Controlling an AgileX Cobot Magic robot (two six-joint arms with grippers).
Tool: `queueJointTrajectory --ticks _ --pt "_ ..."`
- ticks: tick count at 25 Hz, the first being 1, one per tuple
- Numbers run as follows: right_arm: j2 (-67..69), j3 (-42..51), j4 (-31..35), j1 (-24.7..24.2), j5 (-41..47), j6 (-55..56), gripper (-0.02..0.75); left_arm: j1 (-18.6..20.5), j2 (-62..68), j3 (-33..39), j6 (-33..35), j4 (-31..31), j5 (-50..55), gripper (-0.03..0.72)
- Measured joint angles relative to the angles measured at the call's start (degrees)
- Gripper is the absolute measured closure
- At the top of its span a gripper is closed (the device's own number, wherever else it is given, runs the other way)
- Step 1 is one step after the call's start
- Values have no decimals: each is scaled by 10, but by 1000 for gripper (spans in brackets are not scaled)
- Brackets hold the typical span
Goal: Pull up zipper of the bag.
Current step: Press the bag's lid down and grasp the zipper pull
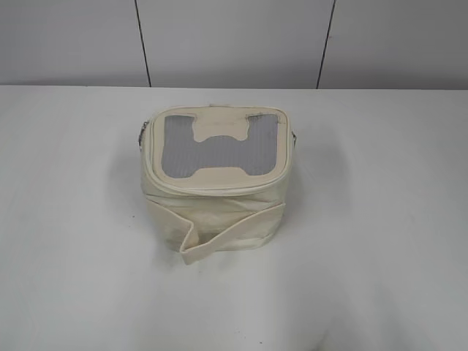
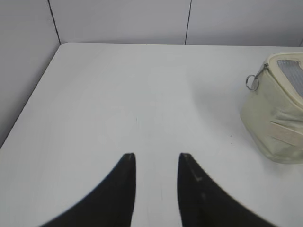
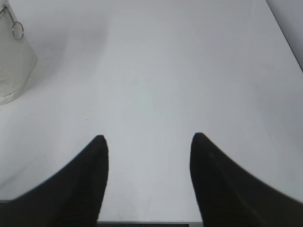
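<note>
The bag should be grabbed next by its lid rim (image 1: 185, 110) opposite the strap with my right gripper. This leaves the zipper's ring pull (image 1: 142, 134) free to slide.
The cream boxy bag (image 1: 216, 183) stands in the middle of the white table, its lid with the grey mesh panel (image 1: 219, 146) facing up and a loose strap band (image 1: 234, 232) across its front. The zipper runs round the lid rim; a silver ring pull (image 2: 252, 82) hangs at the bag's left corner and another ring (image 3: 17, 31) at its right side. The bag shows at the right edge of the left wrist view (image 2: 277, 113) and the left edge of the right wrist view (image 3: 12, 66). My left gripper (image 2: 156, 158) and right gripper (image 3: 149, 139) are open, empty, well away from the bag. Neither shows in the exterior view.
The white table (image 1: 380, 241) ends at a grey panelled wall (image 1: 234, 40) behind the bag. The table's left edge (image 2: 28, 99) shows in the left wrist view and its right edge (image 3: 284, 35) in the right wrist view.
</note>
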Motion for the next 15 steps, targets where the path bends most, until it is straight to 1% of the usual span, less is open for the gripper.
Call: queueJointTrajectory --ticks 2,4,6,8,12,15 --pt "0 0 5 0 0 0 301 0 0 0 0 0 0 449" --pt "0 0 27 0 -1 -2 301 0 0 0 0 0 0 449" --pt "14 -1 76 0 -3 -25 301 0 0 0 0 0 0 449" --pt "61 -5 141 0 -16 -88 301 0 0 0 0 0 0 449" --pt "192 -18 316 0 -76 -259 301 0 0 0 0 0 0 450" --pt "333 -37 440 0 -116 -433 301 0 0 0 0 -3 0 449"
